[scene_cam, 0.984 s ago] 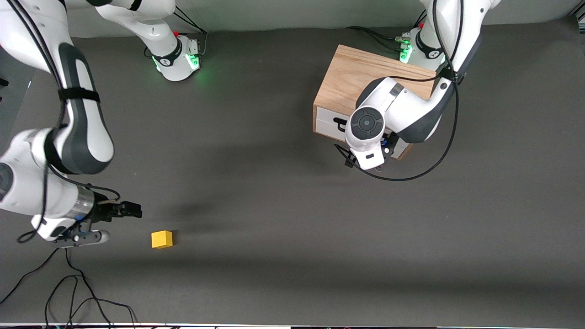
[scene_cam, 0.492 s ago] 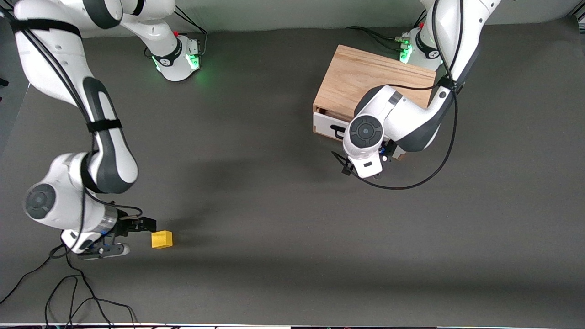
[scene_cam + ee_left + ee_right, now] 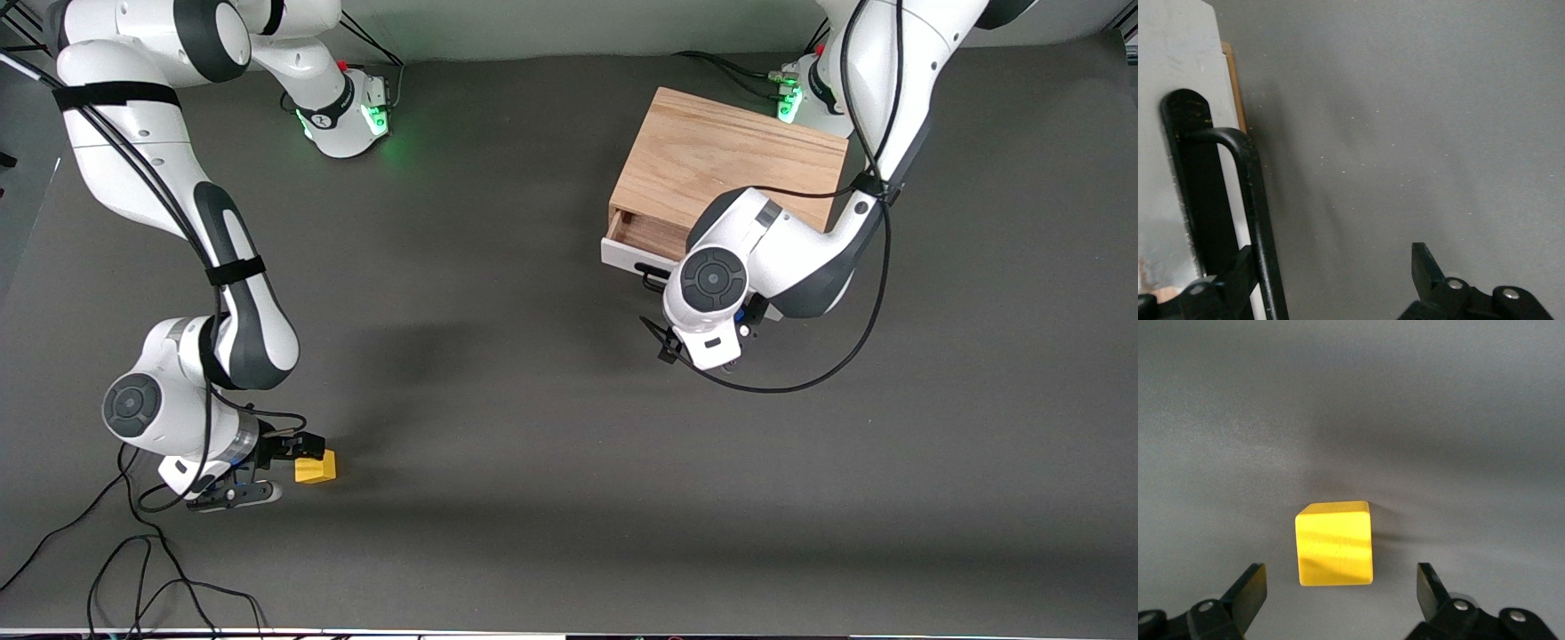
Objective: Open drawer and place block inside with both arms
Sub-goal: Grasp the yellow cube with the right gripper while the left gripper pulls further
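Observation:
It isn't time to close on the yellow block (image 3: 317, 467) yet: the fingers of my right gripper stop short of it and should first move down about 4 cm.
The drawer (image 3: 652, 234) stands partly out of the light oak cabinet (image 3: 729, 156); a strip of its wooden inside shows. Its white front panel (image 3: 1165, 80) and black bar handle (image 3: 1251, 200) fill one side of the left wrist view. My left gripper (image 3: 1331, 257) is open at the drawer front, with one finger (image 3: 1238, 267) tucked between the bar and the panel. The yellow block (image 3: 317, 467) lies on the table at the right arm's end. My right gripper (image 3: 286, 464) is open and low beside it. In the right wrist view the block (image 3: 1335, 543) lies just ahead of the open fingers (image 3: 1251, 583).
The grey table top (image 3: 498, 400) is bare between the block and the cabinet. Black cables (image 3: 133, 569) lie on the table by the right arm's wrist, nearer to the front camera. A cable loop (image 3: 800, 373) hangs from the left arm.
The drawer has slid out of the cabinet as my left gripper drew toward the front camera. My right gripper has moved down toward the block.

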